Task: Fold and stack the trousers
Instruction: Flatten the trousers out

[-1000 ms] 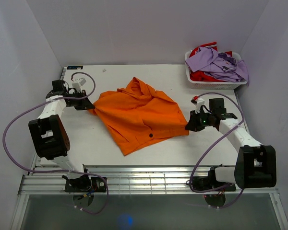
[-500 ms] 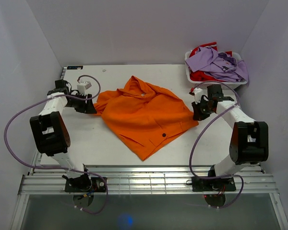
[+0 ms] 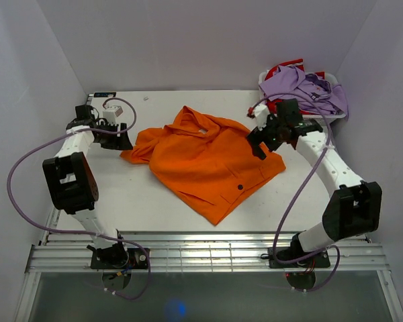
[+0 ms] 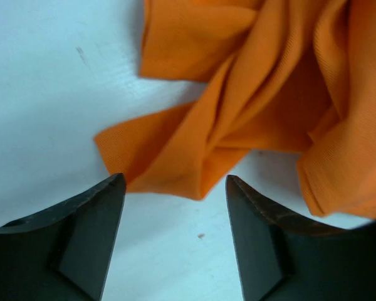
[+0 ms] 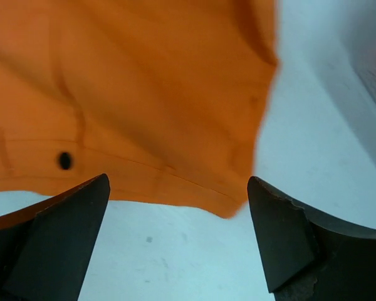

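My right gripper grabs the trousers by a waistband corner beside the black button next, to anchor the waist while I straighten the legs for folding.
The bright orange trousers lie crumpled and partly spread in the middle of the white table. My left gripper stands open at their left corner. In the left wrist view that gripper has bare table between its fingers, and a rumpled cloth corner lies just ahead of the tips. My right gripper hangs open over the trousers' right edge. In the right wrist view this gripper holds nothing, and the cloth with a black button lies below it.
A white basket at the far right corner holds a lilac shirt and a red garment. My right arm reaches just in front of it. Purple cables loop beside both arms. White walls close the table on three sides.
Both grippers have opened and let go of the orange cloth. The right arm swung toward the far side, next to the basket. The trousers were dragged rightward and now lie flatter.
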Controlling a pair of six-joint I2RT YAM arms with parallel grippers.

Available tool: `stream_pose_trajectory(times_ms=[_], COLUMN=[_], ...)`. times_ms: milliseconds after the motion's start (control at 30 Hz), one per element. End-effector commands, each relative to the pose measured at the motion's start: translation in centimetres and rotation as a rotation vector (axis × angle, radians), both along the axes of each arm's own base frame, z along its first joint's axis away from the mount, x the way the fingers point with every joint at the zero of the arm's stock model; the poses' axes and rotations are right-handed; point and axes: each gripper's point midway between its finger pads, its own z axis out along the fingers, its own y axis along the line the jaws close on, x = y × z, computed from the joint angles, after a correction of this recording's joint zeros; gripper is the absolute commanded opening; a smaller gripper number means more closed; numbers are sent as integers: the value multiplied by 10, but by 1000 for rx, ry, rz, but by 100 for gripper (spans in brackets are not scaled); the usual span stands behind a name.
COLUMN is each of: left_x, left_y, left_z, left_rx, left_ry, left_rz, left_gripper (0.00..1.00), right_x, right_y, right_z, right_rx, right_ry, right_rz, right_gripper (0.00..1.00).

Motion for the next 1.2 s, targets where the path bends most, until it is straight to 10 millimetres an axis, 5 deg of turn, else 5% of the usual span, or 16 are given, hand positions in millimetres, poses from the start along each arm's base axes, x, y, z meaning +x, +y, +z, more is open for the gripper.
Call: stream_pose_trajectory(times_ms=[0, 33, 233, 467, 633, 767, 833, 900, 1100, 1167], left_x=[36, 45, 65, 60, 47, 42, 41, 39, 38, 40], left_y=[11, 14, 26, 19, 7, -4, -11, -17, -18, -5], left_z=[13, 16, -13, -26, -29, -34, -38, -44, -35, -26], left_rx=[-16, -14, -8, -45, -88, -130, -135, -142, -121, -99], left_ry=[-44, -55, 13, 45, 56, 70, 78, 97, 75, 46], left_rz=[95, 107, 185, 170, 134, 110, 98, 86, 82, 106], left_gripper=[76, 85, 87, 86, 83, 79, 77, 67, 8, 0], right_x=[-80, -90, -144, -190, -191, -193, -200, -199, -194, -187], right_y=[79, 93, 180, 223, 204, 175, 155, 142, 81, 51], right_z=[-22, -28, -75, -127, -163, -169, -174, -167, -149, -142], right_rx=[82, 86, -14, -165, -287, -360, -397, -414, -463, -478], right_ry=[172, 194, 240, 255, 262, 233, 241, 206, 141, 130], right_rz=[257, 286, 512, 647, 609, 598, 613, 606, 573, 538], right_gripper=[96, 97, 96, 96, 84, 53, 30, 8, 8, 8])
